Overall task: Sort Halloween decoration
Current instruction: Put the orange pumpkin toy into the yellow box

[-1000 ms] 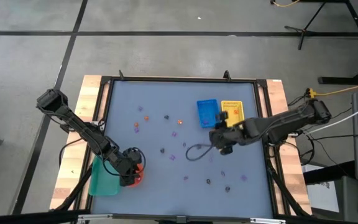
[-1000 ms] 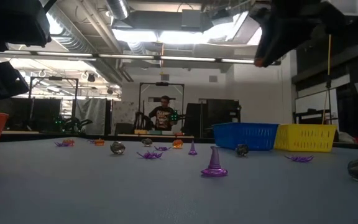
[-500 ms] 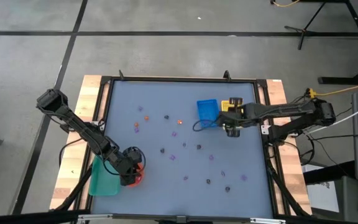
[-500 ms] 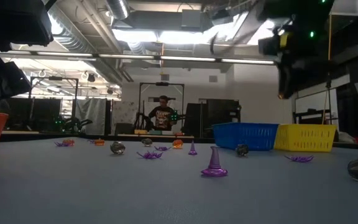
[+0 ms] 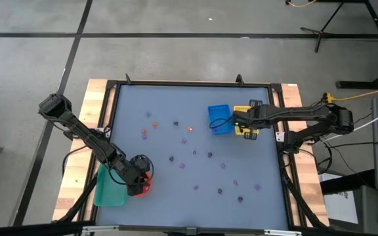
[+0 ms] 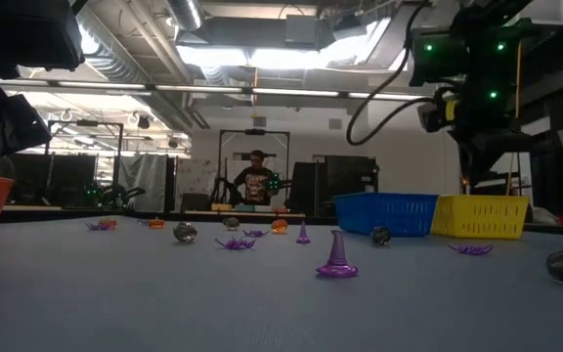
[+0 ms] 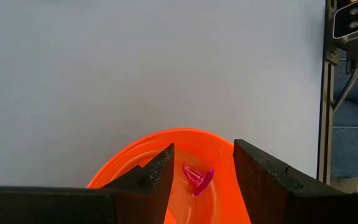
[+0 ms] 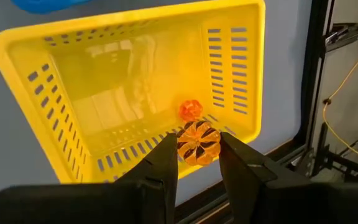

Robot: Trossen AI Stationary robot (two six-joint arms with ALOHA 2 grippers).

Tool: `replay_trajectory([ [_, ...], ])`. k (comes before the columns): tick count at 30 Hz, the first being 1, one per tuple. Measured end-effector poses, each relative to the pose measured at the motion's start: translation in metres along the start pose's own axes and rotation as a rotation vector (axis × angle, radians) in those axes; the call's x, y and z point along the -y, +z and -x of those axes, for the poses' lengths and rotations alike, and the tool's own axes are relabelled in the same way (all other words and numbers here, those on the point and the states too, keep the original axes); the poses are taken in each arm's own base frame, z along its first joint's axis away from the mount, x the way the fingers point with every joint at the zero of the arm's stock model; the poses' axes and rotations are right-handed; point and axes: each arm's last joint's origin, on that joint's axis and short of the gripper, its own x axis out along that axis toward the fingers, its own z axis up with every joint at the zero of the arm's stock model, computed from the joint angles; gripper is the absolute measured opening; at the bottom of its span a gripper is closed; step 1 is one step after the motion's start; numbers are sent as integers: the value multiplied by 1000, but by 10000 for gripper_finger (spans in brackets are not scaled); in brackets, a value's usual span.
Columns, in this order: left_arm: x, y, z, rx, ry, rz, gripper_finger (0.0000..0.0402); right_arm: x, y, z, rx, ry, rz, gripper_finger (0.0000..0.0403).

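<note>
My right gripper needs to open and let go of the orange pumpkin piece (image 8: 199,143) in its fingers, because the piece hangs inside the yellow tray's rim (image 8: 254,137).
Small orange, purple and dark Halloween decoration pieces (image 5: 194,153) lie scattered on the blue-grey table; a purple cone (image 6: 337,256) stands among them. My right gripper (image 8: 196,154) hangs over the yellow tray (image 8: 129,74), shut on an orange pumpkin piece. A second orange piece (image 8: 190,110) lies on the tray floor. In the high view the right gripper (image 5: 243,124) is at the far right of the table. My left gripper (image 7: 202,167) is open above the orange bowl (image 7: 166,146), near the table's left near corner (image 5: 136,180). A purple piece (image 7: 197,178) lies in the bowl. My right gripper pinches the round orange pumpkin piece (image 8: 198,142) between its two fingers, one on each side. The fingers point down from above. The piece is lifted clear, above the yellow tray's floor.
The blue tray (image 5: 219,118) stands beside the yellow tray (image 5: 249,113) on the far right. A green tray (image 5: 108,187) lies by the orange bowl (image 5: 144,185) on the near left. A person stands in the room far behind the table (image 6: 254,182).
My right gripper has carried the orange piece from the middle right of the table toward the far edge and a little right, up to a place over the yellow tray. The left arm has kept still.
</note>
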Motion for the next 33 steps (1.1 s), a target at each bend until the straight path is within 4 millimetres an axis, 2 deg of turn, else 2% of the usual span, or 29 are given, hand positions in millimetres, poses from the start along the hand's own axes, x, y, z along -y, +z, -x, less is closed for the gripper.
replay_trajectory([
  [33, 0, 0, 0, 0, 0, 0, 150, 0, 4, 0, 38, -2, -17, 102],
])
